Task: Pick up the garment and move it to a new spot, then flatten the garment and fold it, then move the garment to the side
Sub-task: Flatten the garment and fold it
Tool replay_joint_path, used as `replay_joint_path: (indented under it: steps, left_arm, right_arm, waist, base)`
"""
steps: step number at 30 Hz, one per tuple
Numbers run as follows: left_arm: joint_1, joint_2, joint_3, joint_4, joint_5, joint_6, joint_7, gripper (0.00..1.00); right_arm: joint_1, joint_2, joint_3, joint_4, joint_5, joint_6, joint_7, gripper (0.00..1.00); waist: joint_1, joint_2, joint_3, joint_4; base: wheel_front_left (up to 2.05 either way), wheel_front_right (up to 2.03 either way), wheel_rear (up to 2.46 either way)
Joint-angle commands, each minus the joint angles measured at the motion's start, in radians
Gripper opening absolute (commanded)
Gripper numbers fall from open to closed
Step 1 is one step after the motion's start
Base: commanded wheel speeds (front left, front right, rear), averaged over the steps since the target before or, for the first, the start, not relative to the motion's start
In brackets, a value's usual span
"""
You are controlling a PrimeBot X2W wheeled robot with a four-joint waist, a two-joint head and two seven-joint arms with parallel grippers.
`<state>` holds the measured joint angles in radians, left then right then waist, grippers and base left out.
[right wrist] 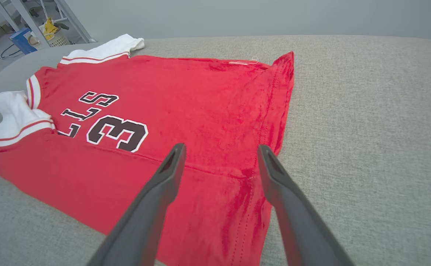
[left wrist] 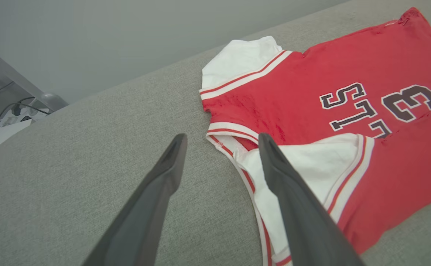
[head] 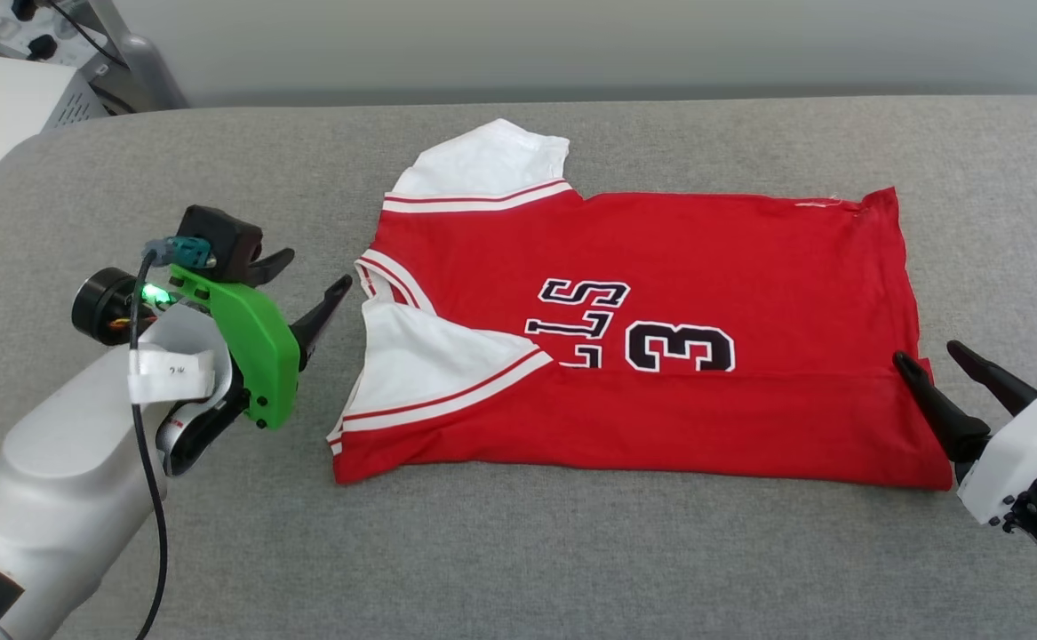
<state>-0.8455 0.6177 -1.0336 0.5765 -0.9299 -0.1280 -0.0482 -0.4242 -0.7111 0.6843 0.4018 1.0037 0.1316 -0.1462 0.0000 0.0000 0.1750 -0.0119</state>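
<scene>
The garment's red body [head: 685, 267] lies flat, so my left gripper will next pinch the garment by its folded shoulder corner [head: 339, 444] beside the white sleeve.
The red garment [head: 660, 267] lies flat on the grey surface, collar to the left, hem to the right. Its near long side is folded over the front, covering part of the black letters, with one white sleeve [head: 429, 356] on top. My left gripper [head: 309, 280] stands open just left of the collar, holding nothing; in the left wrist view the garment [left wrist: 311, 96] starts beside the right finger [left wrist: 285, 177]. Open too, my right gripper [head: 927, 356] hovers at the hem's near corner, above the garment [right wrist: 185, 99] in the right wrist view.
The grey padded table [head: 518, 551] stretches around the garment, with bare room in front and to both sides. A white box and cables [head: 11, 80] sit past the far left corner. A wall runs behind the table.
</scene>
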Motion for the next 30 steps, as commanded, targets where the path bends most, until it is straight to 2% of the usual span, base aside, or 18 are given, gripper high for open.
replay_joint_path:
  steps: [1,7,13,23,30]
  left_arm:
    - [-0.026,0.014,-0.015,-0.016,-0.029,-0.003,0.060,1.00]
    - [-0.059,0.046,-0.064,-0.075,-0.149,-0.003,0.296,1.00]
    - [-0.072,0.060,-0.100,-0.104,-0.250,-0.003,0.456,1.00]
    - [-0.043,0.046,-0.171,-0.082,-0.291,-0.003,0.568,1.00]
    - [0.006,0.031,-0.196,-0.060,-0.304,-0.003,0.567,1.00]
  right_arm:
    - [0.019,0.003,-0.010,-0.006,-0.013,-0.001,0.006,1.00]
    - [0.044,0.015,-0.038,-0.023,-0.027,-0.001,0.034,1.00]
    - [0.062,0.029,-0.065,-0.033,-0.034,-0.001,0.056,1.00]
    - [0.069,0.047,-0.102,-0.046,-0.050,-0.001,0.084,1.00]
    - [0.064,0.058,-0.117,-0.048,-0.062,-0.001,0.094,1.00]
  waist:
    - [0.0000,0.0000,-0.021,0.014]
    - [0.0000,0.0000,-0.032,0.012]
    - [0.0000,0.0000,-0.024,0.002]
    - [0.0000,0.0000,0.004,-0.018]
    - [0.0000,0.0000,0.030,-0.028]
  base:
    - [0.00,0.00,0.00]
    - [0.00,0.00,0.00]
    - [0.00,0.00,0.00]
    - [0.00,0.00,0.00]
    - [0.00,0.00,0.00]
